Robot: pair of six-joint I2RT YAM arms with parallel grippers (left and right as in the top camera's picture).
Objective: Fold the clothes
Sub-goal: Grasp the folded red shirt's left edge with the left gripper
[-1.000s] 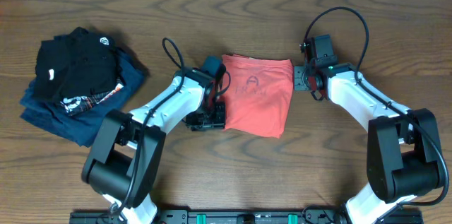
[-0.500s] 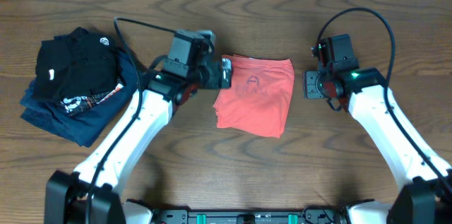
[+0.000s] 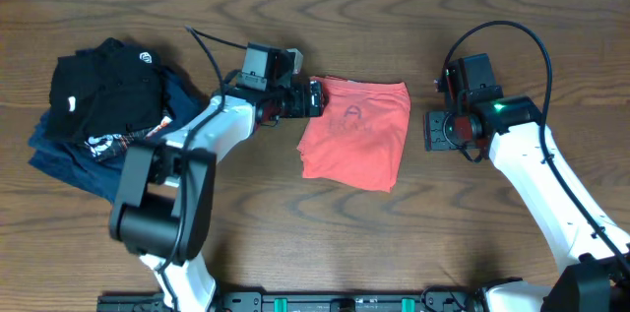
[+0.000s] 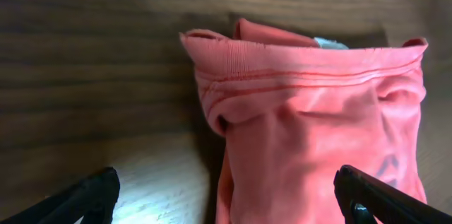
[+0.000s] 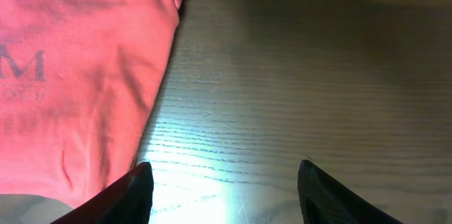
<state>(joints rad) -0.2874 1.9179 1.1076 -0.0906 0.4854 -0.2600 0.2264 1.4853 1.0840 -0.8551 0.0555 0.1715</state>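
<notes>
I need to lay the folded T-shirt on the pile still folded, so my left gripper should next grab it at its ribbed-edge corner point(image 3: 322, 87) point(image 4: 224, 74), with the layers together.
The clothes, a coral-red T-shirt point(image 3: 354, 135), lie folded into a rough rectangle at the table's middle, dark letters faintly showing. My left gripper point(image 3: 314, 97) is at the shirt's upper left corner. In the left wrist view the gripper point(image 4: 226, 199) is open wide, with the shirt's ribbed folded edge point(image 4: 304, 104) ahead and partly between the fingertips point(image 4: 88, 196), ungripped. My right gripper point(image 3: 434, 130) is off the shirt's right side, apart from it. In the right wrist view the gripper point(image 5: 222, 192) is open over bare wood, the shirt point(image 5: 78, 75) to its left.
A pile of a black garment point(image 3: 103, 86) on a navy-blue one point(image 3: 69, 164) lies at the table's left. The wooden table point(image 3: 325, 243) meets a white strip along its far edge. Both arms reach in from the near side.
My left gripper left the shirt's lower left edge, rose to its upper left corner and opened wide. The right gripper drew back rightward off the shirt's right edge and opened further.
</notes>
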